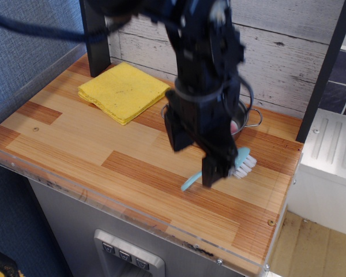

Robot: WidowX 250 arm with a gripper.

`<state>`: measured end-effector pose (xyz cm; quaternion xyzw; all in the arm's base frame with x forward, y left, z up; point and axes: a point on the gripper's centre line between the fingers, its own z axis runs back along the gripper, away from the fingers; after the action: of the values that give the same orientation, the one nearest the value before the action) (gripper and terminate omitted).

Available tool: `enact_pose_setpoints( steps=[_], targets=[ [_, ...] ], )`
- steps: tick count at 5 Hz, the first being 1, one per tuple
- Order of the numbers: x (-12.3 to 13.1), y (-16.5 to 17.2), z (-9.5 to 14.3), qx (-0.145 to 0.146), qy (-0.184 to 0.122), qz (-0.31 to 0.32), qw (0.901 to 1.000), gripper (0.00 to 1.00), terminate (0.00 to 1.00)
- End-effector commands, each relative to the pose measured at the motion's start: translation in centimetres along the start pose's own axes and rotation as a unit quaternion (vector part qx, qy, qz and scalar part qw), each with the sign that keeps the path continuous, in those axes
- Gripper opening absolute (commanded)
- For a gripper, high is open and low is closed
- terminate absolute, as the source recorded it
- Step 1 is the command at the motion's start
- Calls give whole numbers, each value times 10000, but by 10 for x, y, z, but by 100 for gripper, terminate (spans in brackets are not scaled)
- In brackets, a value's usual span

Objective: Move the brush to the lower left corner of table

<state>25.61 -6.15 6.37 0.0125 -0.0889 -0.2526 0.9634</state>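
Observation:
I will next move the brush to the table's lower corner, so I will pick up the light blue brush by its slim handle with my gripper.
The light-blue brush lies on the wooden table at the right, white bristles toward the right edge; its handle end pokes out below my arm. My black gripper hangs open just over the handle, one finger left of it and the other on or right at it. The middle of the handle is hidden behind the fingers. I cannot tell if a finger touches the brush.
A folded yellow cloth lies at the back left. A steel pot sits behind my arm, mostly hidden. A white ridged surface lies off the right edge. A clear acrylic strip runs along the front edge.

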Motion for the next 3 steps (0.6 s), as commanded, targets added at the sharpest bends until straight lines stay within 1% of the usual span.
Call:
enact_pose_setpoints(
  steps=[1, 2, 3],
  targets=[
    [-4, -3, -27, 209, 79, -175, 9996, 100, 0],
    [-3, 3, -39, 412, 89, -26, 9991, 100, 0],
    [4, 10, -40, 567, -1, 135, 9983, 100, 0]
  ],
)
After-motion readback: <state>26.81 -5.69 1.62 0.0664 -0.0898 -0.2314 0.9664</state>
